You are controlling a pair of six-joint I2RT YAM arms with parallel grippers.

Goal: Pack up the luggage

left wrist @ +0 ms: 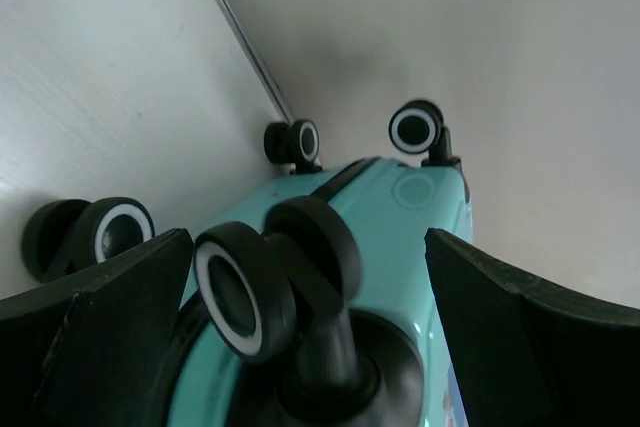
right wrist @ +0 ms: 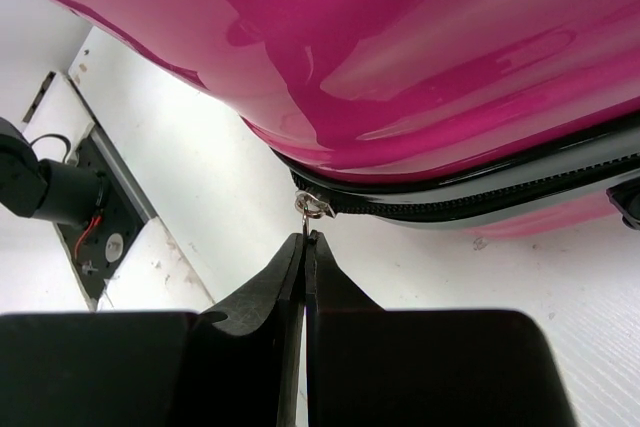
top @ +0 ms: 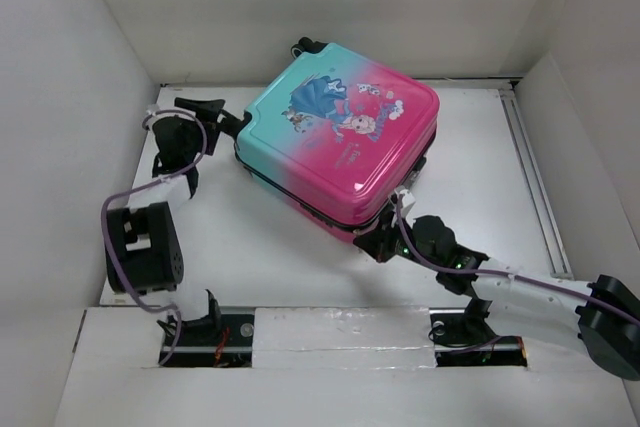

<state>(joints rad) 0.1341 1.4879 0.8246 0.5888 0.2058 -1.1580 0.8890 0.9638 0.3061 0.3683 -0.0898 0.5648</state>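
Observation:
My left gripper has its upper fingertip stopping short beside the wheel and would miss it by closing now, so it should reach farther before closing on the black wheel (left wrist: 250, 292).
The luggage (top: 340, 137) lies flat and closed on the white table, its pink-to-teal shell and cartoon print facing up. My left gripper (top: 225, 119) sits at its teal end, open wide, with its upper fingertip stopping short of a black wheel (left wrist: 250, 292) and neither finger touching it. In the left wrist view my left gripper (left wrist: 305, 247) frames the teal shell (left wrist: 400, 207). At the near pink corner, my right gripper (top: 385, 237) is shut. Its tips (right wrist: 305, 239) pinch the small metal zipper pull (right wrist: 315, 209) under the pink shell (right wrist: 420, 47), where the black zipper line runs off to the right.
White walls box in the table on the left, back and right. A metal rail (top: 530, 177) runs along the right side. Three other wheels (left wrist: 95, 232) (left wrist: 295, 140) (left wrist: 418, 127) stick out from the teal end, two of them near the back wall. The arm bases (top: 200, 332) (top: 470, 337) sit at the near edge.

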